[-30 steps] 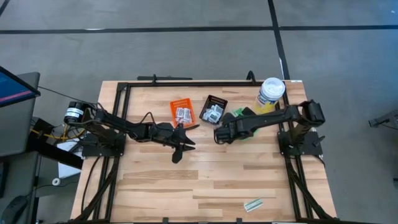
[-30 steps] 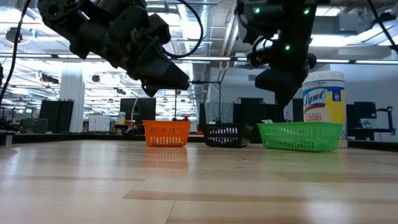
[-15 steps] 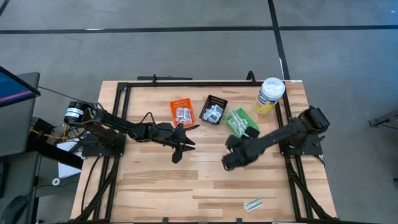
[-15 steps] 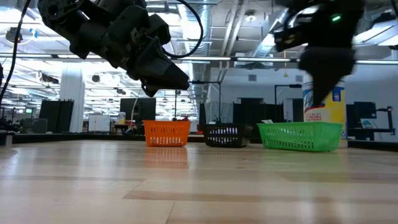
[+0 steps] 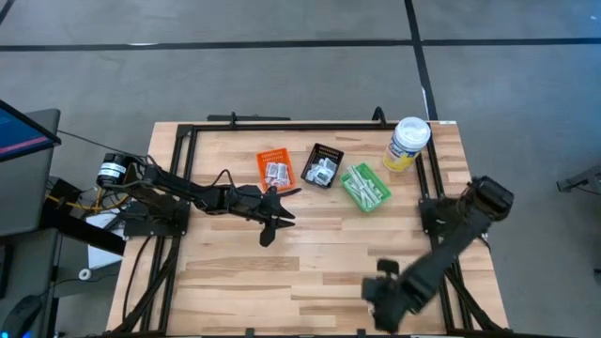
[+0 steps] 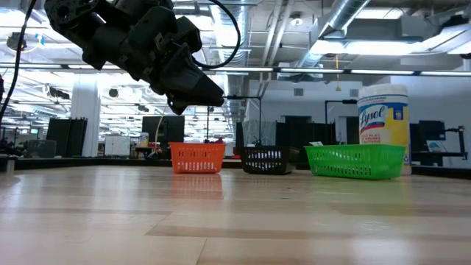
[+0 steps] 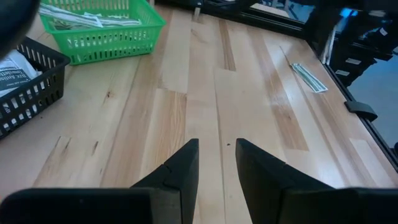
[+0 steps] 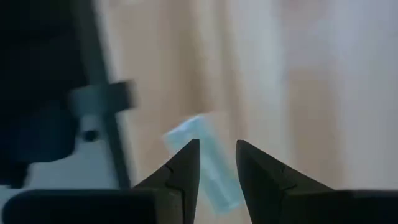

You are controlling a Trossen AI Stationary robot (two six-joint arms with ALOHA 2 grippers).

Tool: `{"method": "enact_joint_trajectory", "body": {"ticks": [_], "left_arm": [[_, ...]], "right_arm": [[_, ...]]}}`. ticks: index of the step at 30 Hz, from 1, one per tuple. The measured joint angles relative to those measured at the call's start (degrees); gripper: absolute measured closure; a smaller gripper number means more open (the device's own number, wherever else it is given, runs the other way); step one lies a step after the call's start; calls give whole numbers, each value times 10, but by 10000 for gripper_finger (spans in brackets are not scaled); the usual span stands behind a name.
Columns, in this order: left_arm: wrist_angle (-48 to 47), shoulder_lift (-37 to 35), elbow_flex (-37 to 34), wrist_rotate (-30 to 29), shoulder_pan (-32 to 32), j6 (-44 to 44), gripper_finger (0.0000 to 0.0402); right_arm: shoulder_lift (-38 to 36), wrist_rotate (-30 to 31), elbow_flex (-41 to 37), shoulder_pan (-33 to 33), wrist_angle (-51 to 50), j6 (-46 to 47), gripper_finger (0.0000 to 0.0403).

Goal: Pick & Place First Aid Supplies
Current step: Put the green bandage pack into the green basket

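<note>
My right gripper pinches the pale-green packet by its short end [image 8: 222, 200] next, to put it into the green bin.
The first aid supplies show as flat packets in the orange bin [image 5: 275, 169], the black bin [image 5: 324, 165] and the green bin [image 5: 364, 186]. One pale-green packet [image 7: 308, 76] lies flat on the table near its near right corner. In the high view my right gripper [image 5: 383, 302] hangs over that packet and hides it. In the right wrist view the blurred packet [image 8: 202, 165] lies just beyond the open, empty right gripper [image 8: 217, 163]. My left gripper [image 5: 275, 225] hovers above the table's middle, open and empty [image 7: 216, 163].
A yellow canister with a white lid [image 5: 408, 141] stands at the far right corner, behind the green bin. A black frame rail [image 5: 282, 126] runs around the table's edges. Bare wood [image 5: 244, 282] spreads across the near half of the table.
My right gripper has swung from above the green bin toward the table's near edge, turning and tipping more steeply downward. It now hangs over the loose pale-green packet and has left the low view. My left arm has kept still.
</note>
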Motion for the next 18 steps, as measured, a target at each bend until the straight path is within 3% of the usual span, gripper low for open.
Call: {"method": "enact_joint_trajectory", "body": {"ticks": [2, 10, 14, 18], "left_arm": [[0, 0, 0, 0, 0, 0, 296], [6, 0, 0, 0, 0, -6, 296], [9, 0, 0, 0, 0, -19, 296], [12, 0, 0, 0, 0, -19, 296]], "right_arm": [[7, 0, 1, 27, 22, 46, 305], [52, -23, 0, 79, -53, 317, 305], [77, -92, 0, 81, -24, 374, 305], [101, -99, 0, 78, -18, 396, 305]]}}
